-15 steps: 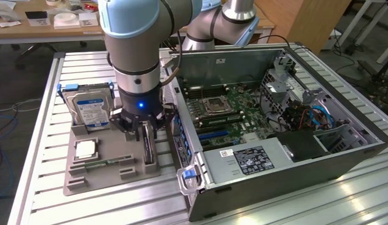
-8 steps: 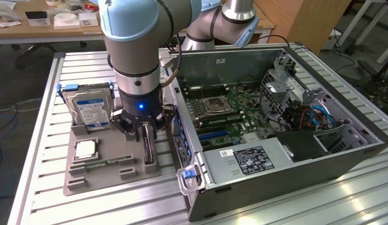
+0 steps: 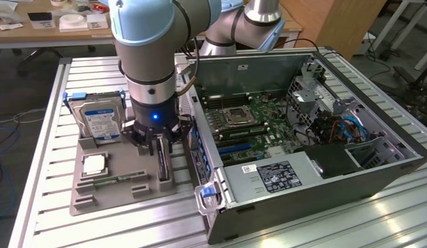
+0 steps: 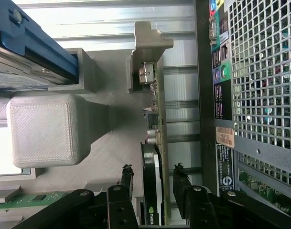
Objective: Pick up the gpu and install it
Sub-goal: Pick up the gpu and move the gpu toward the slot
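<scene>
My fingers stand beside both sides of the GPU above the grey holder tray, so it is time to close on the GPU now.
The gpu is a thin dark card standing on edge in a slot of the grey holder tray. My gripper has come down over its near end. In the wrist view the gpu runs between the two black fingers, one on each side, with a small gap showing on both sides. The gripper is open around the card and the card still rests in its slot.
The tray also holds an upright silver hard drive with a blue label, a silver chip and a green memory stick. The open computer case, with its motherboard, lies right beside the tray on the exterior view's right.
</scene>
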